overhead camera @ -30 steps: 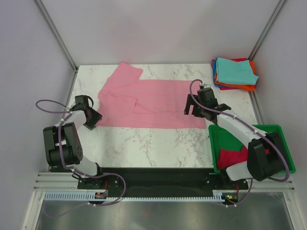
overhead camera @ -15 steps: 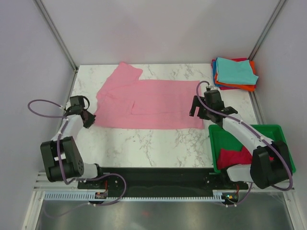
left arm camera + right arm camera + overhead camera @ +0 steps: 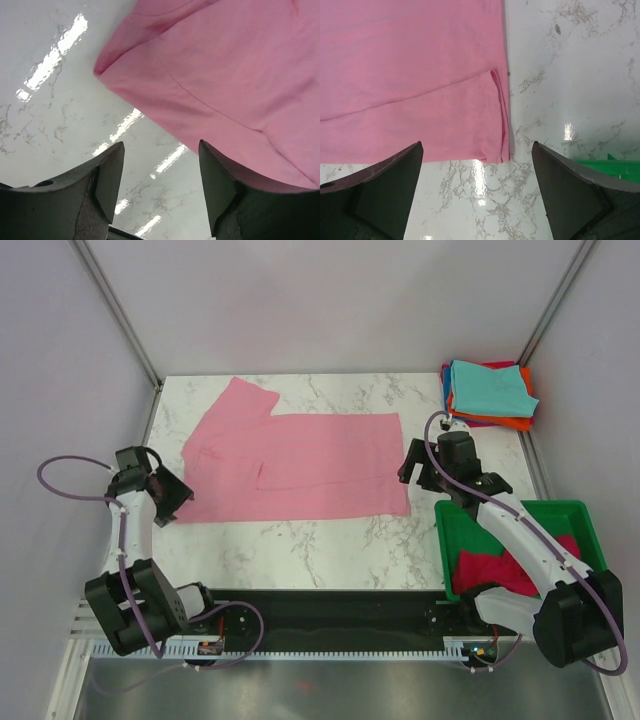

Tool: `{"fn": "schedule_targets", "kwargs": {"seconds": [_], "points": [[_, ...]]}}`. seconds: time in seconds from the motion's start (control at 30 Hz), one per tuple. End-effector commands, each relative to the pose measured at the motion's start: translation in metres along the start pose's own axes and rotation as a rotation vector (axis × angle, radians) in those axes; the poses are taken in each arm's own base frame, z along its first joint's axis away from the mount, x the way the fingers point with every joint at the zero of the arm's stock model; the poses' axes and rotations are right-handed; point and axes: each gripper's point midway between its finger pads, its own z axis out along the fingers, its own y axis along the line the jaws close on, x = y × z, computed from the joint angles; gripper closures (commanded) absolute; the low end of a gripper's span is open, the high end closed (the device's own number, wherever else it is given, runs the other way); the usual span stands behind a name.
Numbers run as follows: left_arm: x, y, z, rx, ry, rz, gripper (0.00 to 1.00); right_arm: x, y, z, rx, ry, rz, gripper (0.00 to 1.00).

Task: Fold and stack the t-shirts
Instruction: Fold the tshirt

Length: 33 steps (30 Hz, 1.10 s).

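Next, my left gripper grabs the light pink t-shirt's outstretched sleeve near its end, to fold the t-shirt's far side over its near side.
A light pink t-shirt (image 3: 300, 462) lies spread flat across the middle of the marble table, one sleeve pointing to the far left. My left gripper (image 3: 170, 496) hovers at the shirt's near-left corner; in the left wrist view the gripper (image 3: 160, 167) is open over bare marble, with the pink cloth (image 3: 230, 75) just ahead of it. My right gripper (image 3: 413, 466) hangs at the shirt's right edge; in the right wrist view this gripper (image 3: 477, 148) is wide open above the hem corner (image 3: 492, 125), holding nothing. Folded t-shirts (image 3: 489, 393), teal on top, are stacked at the far right.
A green bin (image 3: 510, 506) stands at the near right beside the right arm, holding a crumpled red shirt (image 3: 480, 566). Grey walls close in the table's left, far and right sides.
The left gripper shut on the shirt's near-left corner, dragged the shirt leftward, then opened and let go. The right gripper drew back slightly to the right, still open.
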Motion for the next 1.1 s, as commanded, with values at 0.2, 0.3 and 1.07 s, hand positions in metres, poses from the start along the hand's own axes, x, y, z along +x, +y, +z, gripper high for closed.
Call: {"fn": "schedule_targets", "kwargs": {"seconds": [0.2,0.3,1.07], "points": [[-0.122,-0.179,-0.074,0.513,-0.366,0.239,0.24,-0.023,0.040,0.018,-0.146,-0.013,-0.042,0.02],[-0.152,-0.251,-0.042,0.549,-0.344,0.360,0.24,-0.025,0.042,0.031,-0.127,0.011,-0.056,0.02],[-0.217,-0.367,0.211,0.777,-0.296,0.174,0.26,0.029,0.079,0.071,-0.219,0.181,-0.136,0.02]]}}
